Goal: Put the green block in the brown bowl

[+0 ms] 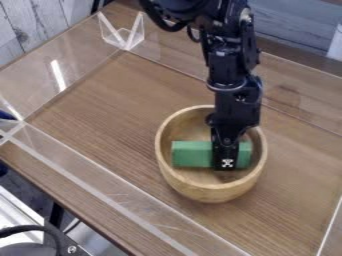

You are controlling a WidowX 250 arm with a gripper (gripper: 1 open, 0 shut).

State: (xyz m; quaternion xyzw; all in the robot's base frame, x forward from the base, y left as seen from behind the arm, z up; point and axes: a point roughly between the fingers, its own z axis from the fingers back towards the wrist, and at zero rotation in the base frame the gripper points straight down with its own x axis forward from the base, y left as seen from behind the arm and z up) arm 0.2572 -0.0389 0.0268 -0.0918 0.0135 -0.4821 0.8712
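The green block (pixel 190 154) sits low inside the brown bowl's rim and would stay in the bowl, so it is now time to open my gripper.
The brown bowl (pixel 174 178) is a round light-wood bowl standing on the table right of centre, toward the front. Inside it lies the green block (pixel 190 154), a bright green bar whose two ends show while a part right of its middle is covered by the gripper. My black gripper (pixel 226 163) reaches straight down into the bowl from the arm above. Its jaws are shut on the green block, just right of its middle. Whether the block rests on the bowl's floor is hidden from me.
A clear acrylic wall (pixel 80 165) runs along the table's left and front edges. A small clear plastic stand (pixel 124 35) sits at the far left corner. The wooden tabletop (pixel 107 100) stretches left and behind the bowl.
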